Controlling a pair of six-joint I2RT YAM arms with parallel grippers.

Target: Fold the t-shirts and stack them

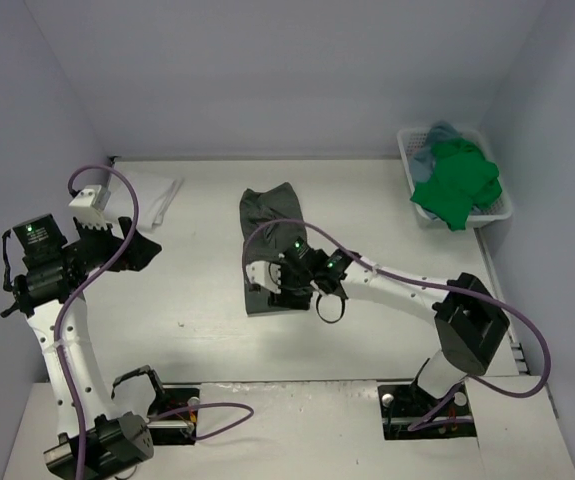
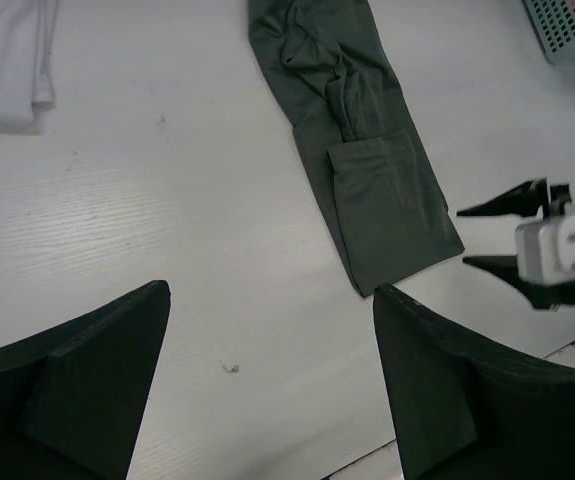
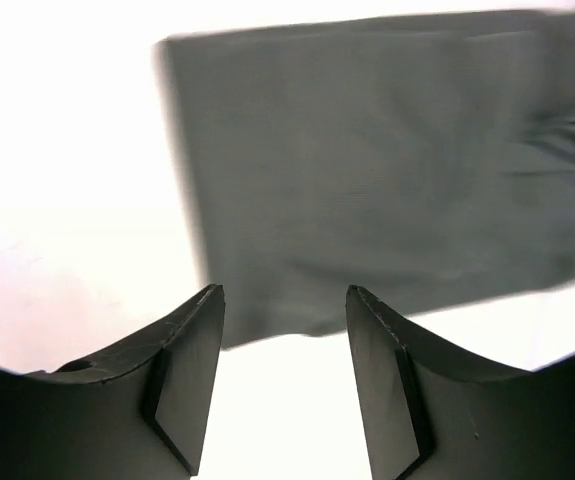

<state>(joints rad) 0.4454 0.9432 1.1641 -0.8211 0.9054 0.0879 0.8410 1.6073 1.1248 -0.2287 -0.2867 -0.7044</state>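
I need to grab the near-end hem of the dark grey t-shirt (image 1: 270,235) with my right gripper next. Then that end of the t-shirt needs to be folded toward its rumpled far half.
A dark grey t-shirt (image 1: 270,235) lies on the table as a long narrow strip with a rumpled far half (image 2: 367,170). My right gripper (image 1: 279,292) hovers open at its near end. The shirt's hem (image 3: 367,160) lies just beyond the fingertips (image 3: 282,295), with nothing between them. My left gripper (image 1: 132,248) is raised at the left, wide open and empty (image 2: 270,300), well clear of the strip. A folded white t-shirt (image 1: 157,195) rests at the back left (image 2: 7,60). A bright green t-shirt (image 1: 457,185) and a teal-blue one (image 1: 437,135) are piled in the basket.
The white lattice basket (image 1: 407,150) stands at the back right against the wall, its corner just visible in the left wrist view (image 2: 567,30). In that view the right gripper (image 2: 462,237) shows beside the grey strip's near end. Grey walls close in three sides.
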